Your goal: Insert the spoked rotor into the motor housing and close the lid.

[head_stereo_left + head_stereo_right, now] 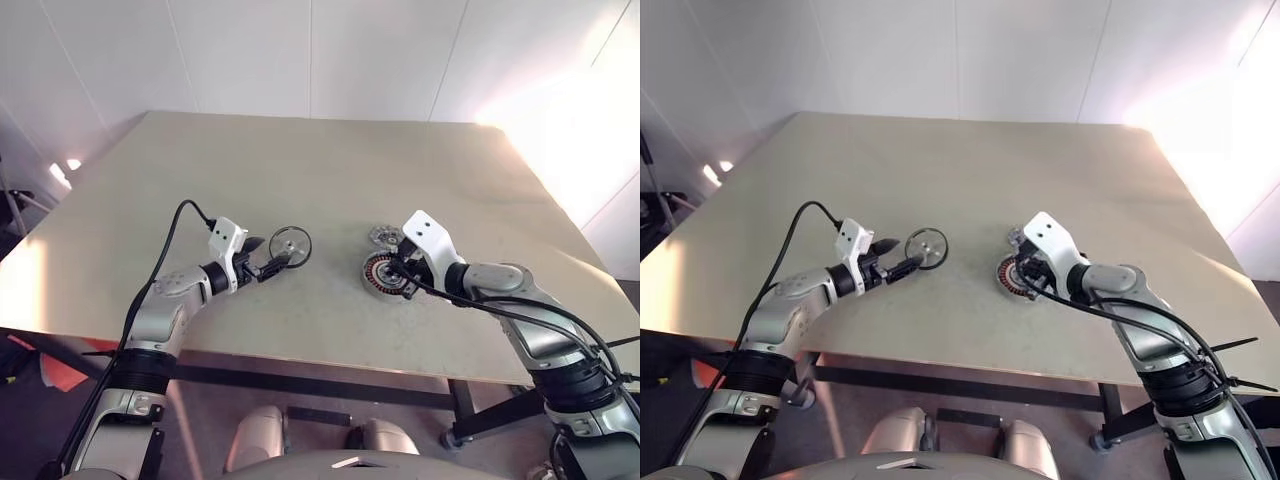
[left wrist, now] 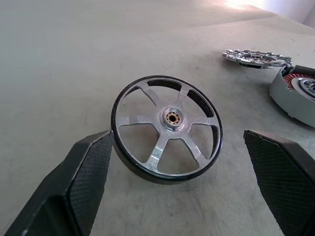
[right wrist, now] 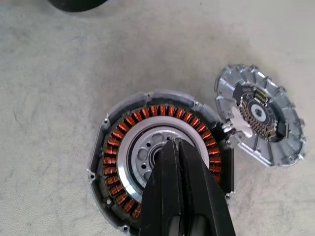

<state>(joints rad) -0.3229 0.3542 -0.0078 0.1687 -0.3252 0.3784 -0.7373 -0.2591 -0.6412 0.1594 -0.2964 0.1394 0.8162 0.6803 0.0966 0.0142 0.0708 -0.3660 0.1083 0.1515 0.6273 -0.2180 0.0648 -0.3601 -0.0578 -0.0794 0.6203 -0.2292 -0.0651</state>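
The rotor's black rim lies beyond my fingertips in the left wrist view, so closing now would miss. My left gripper should move about 5 cm toward the rim and about 2 cm down first, then close.
The spoked rotor (image 2: 167, 129), a black-rimmed disc with silver spokes, lies on the table just beyond the fingertips of my left gripper (image 2: 178, 139). That gripper is open, with one finger (image 2: 86, 177) close by the rim and the other well apart. The motor housing (image 3: 110, 157), a grey cup with copper-red windings, sits to the right (image 1: 372, 272). My right gripper (image 3: 172, 143) is shut with nothing in it, and its tips hang over the housing's dark centre. The grey notched lid (image 3: 275, 123) lies beside the housing on its far side (image 1: 384, 236).
The beige table (image 1: 300, 160) stretches far behind the parts. Its front edge (image 1: 300, 355) runs just under both arms. Black cables trail from both wrists.
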